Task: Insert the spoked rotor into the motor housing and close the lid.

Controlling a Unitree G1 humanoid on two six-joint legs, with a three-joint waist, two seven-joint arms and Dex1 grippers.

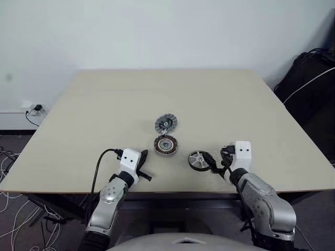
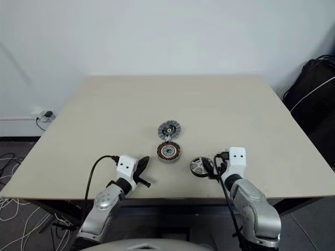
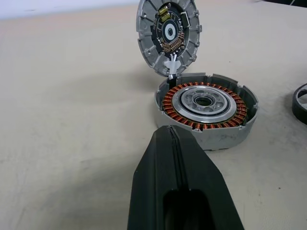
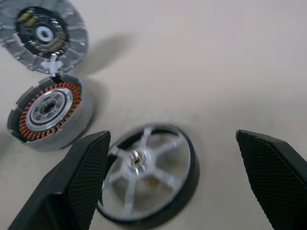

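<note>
My right gripper needs to lower about 3 cm before it closes on the rotor, because my right gripper's fingers are still too high to grip the rotor's rim.
The spoked rotor (image 1: 198, 160) lies flat on the table, black rim around silver spokes, to the right of the motor housing (image 1: 165, 145). The housing's copper windings (image 3: 206, 108) face up. Behind it the lid (image 1: 166, 124) is tilted up, its ribbed face with the dark centre (image 3: 168, 36) towards me, and a small white piece joins it to the housing. My right gripper (image 1: 215, 159) is open just right of the rotor. In the right wrist view the rotor (image 4: 148, 175) lies low between its spread fingers (image 4: 81, 182). My left gripper (image 3: 168, 132) is shut and empty, pointing at the housing from the front left.
The beige table (image 1: 104, 104) has its front edge just under both hands. A black bag with a white cable (image 1: 309, 78) stands past the right edge. A wall socket (image 1: 34, 109) is on the wall and loose cables lie on the floor at the left.
</note>
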